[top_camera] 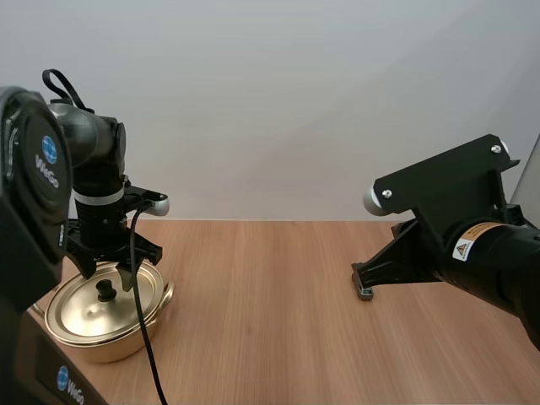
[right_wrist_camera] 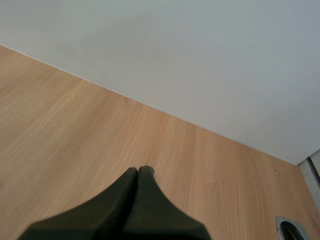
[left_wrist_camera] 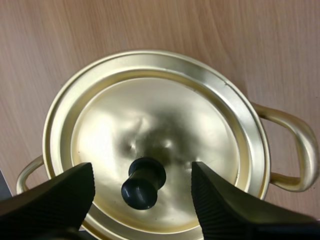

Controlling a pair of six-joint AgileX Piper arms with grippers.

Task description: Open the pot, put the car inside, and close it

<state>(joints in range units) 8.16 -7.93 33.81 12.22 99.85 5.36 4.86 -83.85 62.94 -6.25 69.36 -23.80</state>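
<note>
The lid is far wider than my left gripper's open fingers, so I should grab it by the narrow black knob. Then my left gripper can pick it up next.
A gold pot stands at the table's near left with its lid on. The lid's black knob sticks up in the middle. My left gripper hangs open just above the lid, one finger on each side of the knob. From the left wrist, the knob sits between the two ribbed fingers without touching them, above the lid and pot handle. My right gripper is shut, tips well above the table at the right. Its fingers lie together as one wedge.
Bare wooden tabletop stretches between the pot and my right gripper. A white wall rises behind the table's far edge. A metal-ringed hole sits in the table beyond my right gripper.
</note>
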